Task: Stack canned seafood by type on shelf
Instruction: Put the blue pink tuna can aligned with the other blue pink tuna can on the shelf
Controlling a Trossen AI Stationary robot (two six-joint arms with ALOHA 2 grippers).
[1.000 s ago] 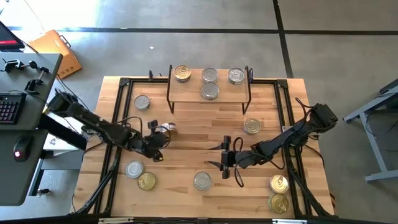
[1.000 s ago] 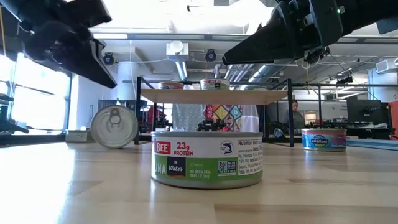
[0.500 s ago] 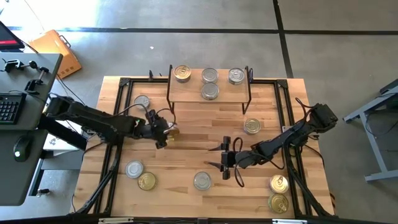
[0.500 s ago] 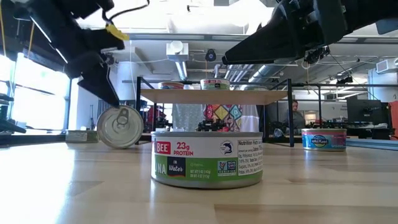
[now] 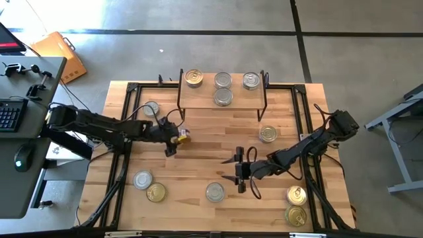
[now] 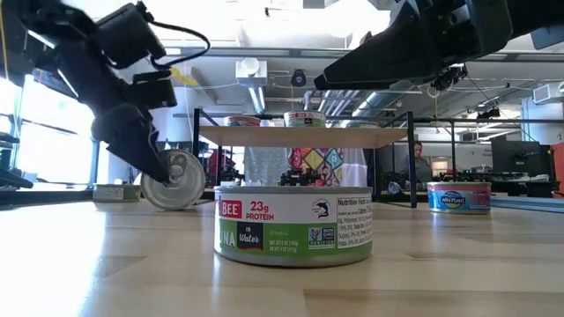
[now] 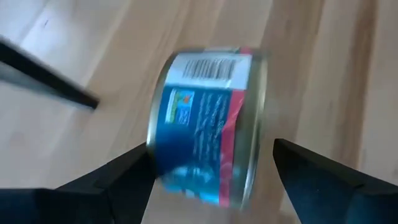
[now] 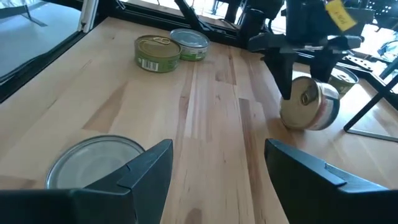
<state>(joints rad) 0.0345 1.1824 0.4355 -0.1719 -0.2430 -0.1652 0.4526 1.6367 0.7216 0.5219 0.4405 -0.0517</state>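
The blue and red tin needs its label side [image 7: 199, 124] free for stacking on the shelf. My left gripper should grab the tin by its flat ends next.
A tin with a blue and red label [image 7: 205, 124] stands on its edge on the table left of the middle, its pull-tab lid [image 6: 179, 179] facing the near edge. My left gripper [image 5: 175, 137] is open, slanting down, one finger on either side of this tin. My right gripper [image 5: 238, 173] hovers open over the middle of the table with nothing between its fingers. The shelf [image 5: 198, 99] stands at the far edge; on its top rest a gold-lidded tin [image 5: 193, 78] and three silver-lidded tins [image 5: 223, 96]. My left gripper straddles the blue and red tin's two flat ends, coming down at a slant from the table's left. A gap shows between one finger [image 7: 311, 180] and the tin's rim. Whether the other finger [image 7: 118, 180] touches the tin, I cannot tell.
Loose tins lie flat about the table: a green-labelled one [image 6: 293, 224] near the front, several at the near left [image 5: 143, 179] and near right [image 5: 297, 195], one [image 5: 268, 134] right of the shelf's legs and one [image 5: 151, 109] at the far left. A black frame [image 5: 125, 132] runs round the table.
My left gripper has swung toward the table's far edge and a little right, sinking to the tin on its edge, and it has opened so that its fingers stand on either side of the tin. The tin has rolled a little toward the right.
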